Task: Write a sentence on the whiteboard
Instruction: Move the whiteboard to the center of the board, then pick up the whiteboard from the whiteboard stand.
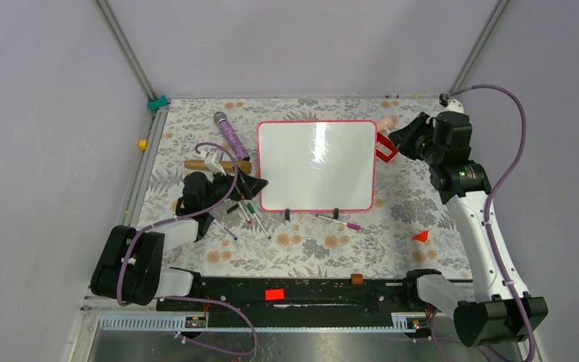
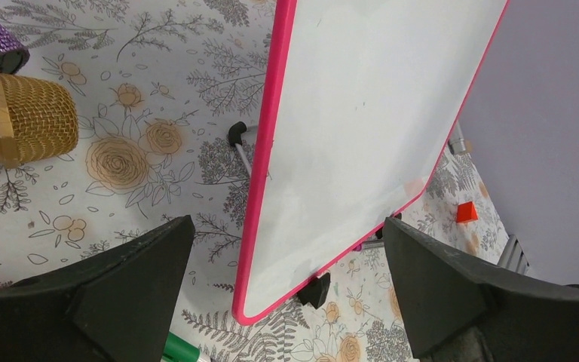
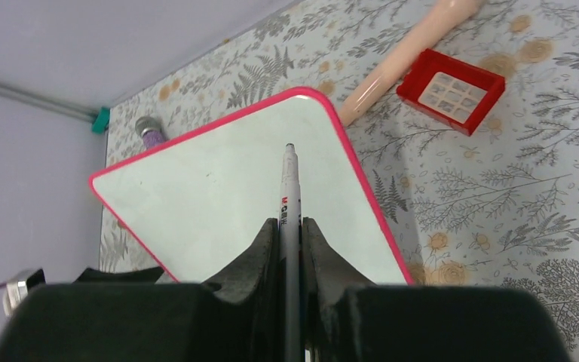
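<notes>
The left gripper should next grab the whiteboard's pink side edge (image 1: 260, 183) (image 2: 253, 214) opposite the marker, so that the whiteboard's white side stays clear for writing.
The whiteboard (image 1: 317, 164) stands propped on two black feet mid-table, its pink-framed white face blank; no sentence shows on it in any view. It also shows in the left wrist view (image 2: 362, 128) and the right wrist view (image 3: 234, 196). My right gripper (image 1: 401, 138) is off the board's upper right corner, shut (image 3: 290, 225) on a white marker (image 3: 289, 196) whose black tip points at the board's top area, apart from it. My left gripper (image 1: 252, 183) is open and empty (image 2: 288, 225) beside the board's lower left corner.
A purple glitter microphone (image 1: 231, 136) and a gold microphone (image 2: 22, 117) lie left of the board. Loose markers (image 1: 249, 215) lie at the front left, one more (image 1: 339, 221) in front. A red frame block (image 3: 451, 90) and a pink cylinder (image 3: 399, 60) lie right of the board. A small red block (image 1: 421, 236) lies front right.
</notes>
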